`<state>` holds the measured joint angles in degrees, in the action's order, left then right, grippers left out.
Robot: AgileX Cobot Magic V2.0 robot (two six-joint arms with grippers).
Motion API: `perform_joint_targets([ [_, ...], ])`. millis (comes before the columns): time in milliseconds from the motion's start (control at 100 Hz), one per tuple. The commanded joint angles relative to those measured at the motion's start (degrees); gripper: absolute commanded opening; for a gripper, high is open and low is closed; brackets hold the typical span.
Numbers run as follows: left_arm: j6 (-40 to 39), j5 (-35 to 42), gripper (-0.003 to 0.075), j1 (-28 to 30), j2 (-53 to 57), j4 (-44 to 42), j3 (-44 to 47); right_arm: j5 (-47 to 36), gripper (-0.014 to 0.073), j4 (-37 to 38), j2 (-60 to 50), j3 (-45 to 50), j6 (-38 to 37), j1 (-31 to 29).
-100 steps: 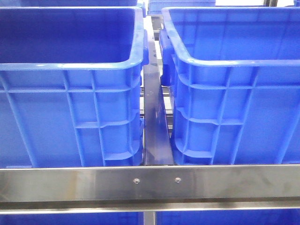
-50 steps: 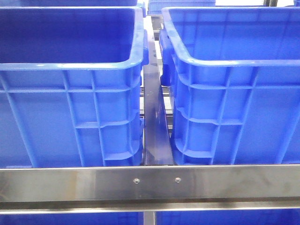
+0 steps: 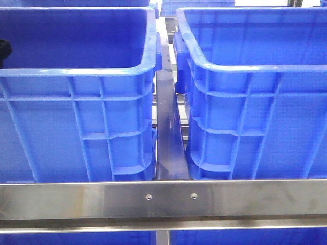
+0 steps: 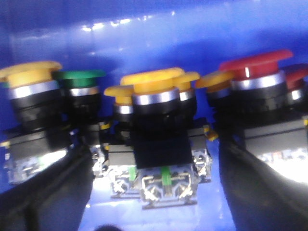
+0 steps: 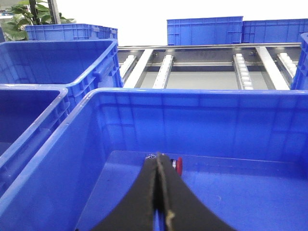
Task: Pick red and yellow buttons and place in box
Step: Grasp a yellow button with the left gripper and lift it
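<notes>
My left gripper's fingers are short of the yellow button's body, so it isn't time to close on the black body (image 4: 162, 147) under the yellow cap (image 4: 153, 80) yet. My left gripper should first move down about 4 cm toward the button's body.
Deep in a blue crate (image 4: 159, 33), my left gripper (image 4: 154, 150) is open. Its dark fingers (image 4: 48, 192) stand on either side of a yellow button (image 4: 153, 83) with a black body, not touching it. More yellow buttons (image 4: 30, 73), a red button (image 4: 254, 65) and a green one (image 4: 79, 76) stand in the same row. My right gripper (image 5: 158, 157) is shut, held above the floor of another blue box (image 5: 192, 98). One red button (image 5: 178, 166) lies on that floor just beyond its tips. In the front view only a dark bit of the left arm (image 3: 4, 51) shows.
Two tall blue crates (image 3: 76, 71) (image 3: 245, 66) stand side by side behind a steel rail (image 3: 163, 199), a narrow gap between them. Further blue crates (image 5: 204, 31) and a roller conveyor (image 5: 240, 67) lie beyond the right box.
A dark part of the left arm has come into the front view at the left edge, inside the left crate. The crates have not moved.
</notes>
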<state>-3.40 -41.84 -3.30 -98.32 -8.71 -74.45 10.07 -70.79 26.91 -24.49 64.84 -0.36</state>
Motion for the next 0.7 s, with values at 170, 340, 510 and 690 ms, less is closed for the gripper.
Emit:
perform_joint_targets([
  [170, -0.02, 2.78, 0.0494, 0.28, -0.37, 0.17, -1.76, -2.07, -0.0068, -0.40, 0.20, -1.49, 0.50, -0.03],
  [340, -0.02, 2.78, 0.0494, 0.28, -1.18, 0.40, -1.76, -2.14, -0.0068, -0.40, 0.20, -1.49, 0.50, -0.03],
  [510, -0.02, 3.05, 0.0494, 0.28, -1.69, 0.44, -1.76, -2.48, -0.0068, -0.40, 0.20, -1.49, 0.50, -0.03],
  [690, -0.02, 3.05, 0.0423, 0.28, -3.13, 1.32, -1.76, -2.67, -0.0068, -0.40, 0.20, -1.49, 0.50, -0.03],
])
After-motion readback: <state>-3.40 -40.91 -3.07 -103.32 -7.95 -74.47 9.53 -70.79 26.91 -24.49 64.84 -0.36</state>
